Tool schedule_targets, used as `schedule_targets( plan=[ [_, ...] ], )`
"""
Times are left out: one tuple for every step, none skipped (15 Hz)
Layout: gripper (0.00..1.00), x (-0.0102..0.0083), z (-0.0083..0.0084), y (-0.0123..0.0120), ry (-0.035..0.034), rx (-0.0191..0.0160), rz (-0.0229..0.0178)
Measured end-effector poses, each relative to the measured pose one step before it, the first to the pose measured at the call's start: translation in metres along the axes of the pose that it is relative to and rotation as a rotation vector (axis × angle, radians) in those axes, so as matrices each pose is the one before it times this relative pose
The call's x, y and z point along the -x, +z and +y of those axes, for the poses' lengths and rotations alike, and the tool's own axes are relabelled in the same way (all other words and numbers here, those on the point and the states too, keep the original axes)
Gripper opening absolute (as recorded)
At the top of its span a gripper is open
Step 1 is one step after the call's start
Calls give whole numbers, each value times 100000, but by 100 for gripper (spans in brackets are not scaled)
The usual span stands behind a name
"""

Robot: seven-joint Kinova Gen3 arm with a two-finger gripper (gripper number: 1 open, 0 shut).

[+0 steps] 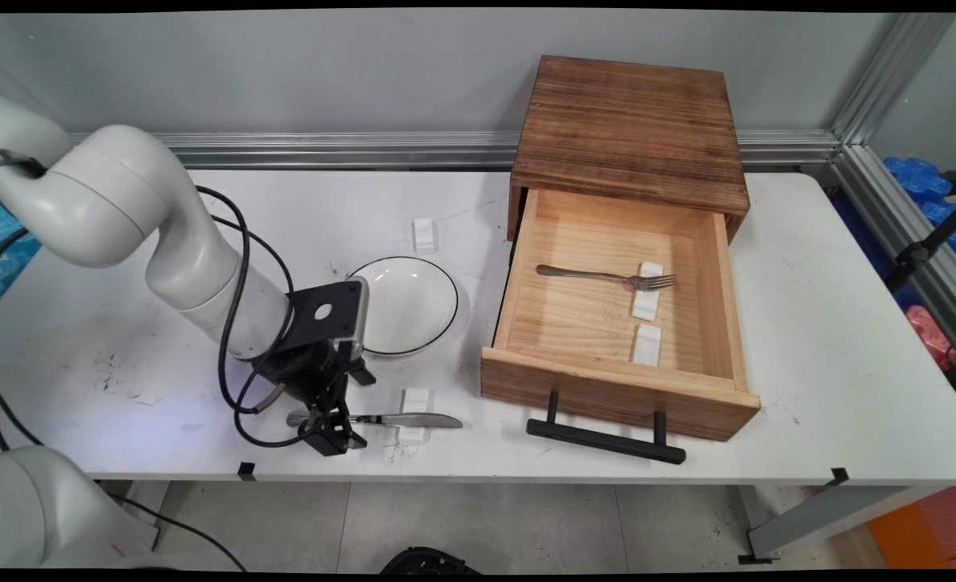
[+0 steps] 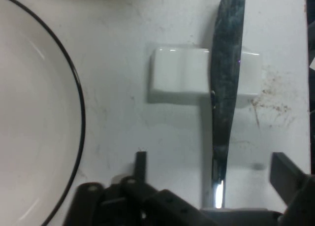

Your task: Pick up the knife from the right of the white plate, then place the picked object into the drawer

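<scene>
The metal knife should go in the open drawer beside the fork, so my gripper should grab it by its handle (image 1: 365, 419) next.
A table knife (image 1: 413, 420) lies near the table's front edge, its blade resting on a small white block (image 1: 414, 400). My gripper (image 1: 336, 427) is lowered over the knife's handle end and is open. In the hand view the knife (image 2: 224, 103) runs between the two fingers (image 2: 141, 163), which stand well apart on either side of the handle without touching it. There the white block (image 2: 179, 73) lies under the blade. A white plate (image 1: 413, 305) with a thin black rim sits just behind the gripper, and its edge (image 2: 78, 117) shows at the left of the hand view.
A wooden box (image 1: 631, 121) stands at the back right with its drawer (image 1: 607, 388) pulled open. Inside the drawer a fork (image 1: 607, 277) rests on a white block (image 1: 647, 303), with another block (image 1: 647, 343) nearer the front. One more white block (image 1: 424, 235) lies behind the plate.
</scene>
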Motion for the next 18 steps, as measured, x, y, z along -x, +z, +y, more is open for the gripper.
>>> schedule_targets(
  plan=[
    [0,25,35,-11,128,325,-25],
    [0,38,51,-11,101,335,-47],
    [0,28,43,-10,81,273,-22],
    [0,19,36,-5,40,222,-44],
    [0,33,55,-11,72,307,-49],
    [0,36,61,-19,71,352,-47],
    [0,27,58,-24,74,338,-36],
    [0,24,47,-23,51,284,-35],
    [0,13,31,-21,39,177,-5],
    [0,15,38,-29,55,223,-15],
    [0,-2,25,-58,61,174,38],
    [0,-9,8,-40,28,93,36],
    [0,-40,-11,-75,73,96,125],
    [0,-21,-1,-54,38,95,62],
    [0,-44,-14,-108,39,66,149],
    [0,-56,-7,-154,60,138,180],
    [0,-63,-5,-153,77,142,179],
    [0,-84,-2,-214,181,191,233]
  ],
)
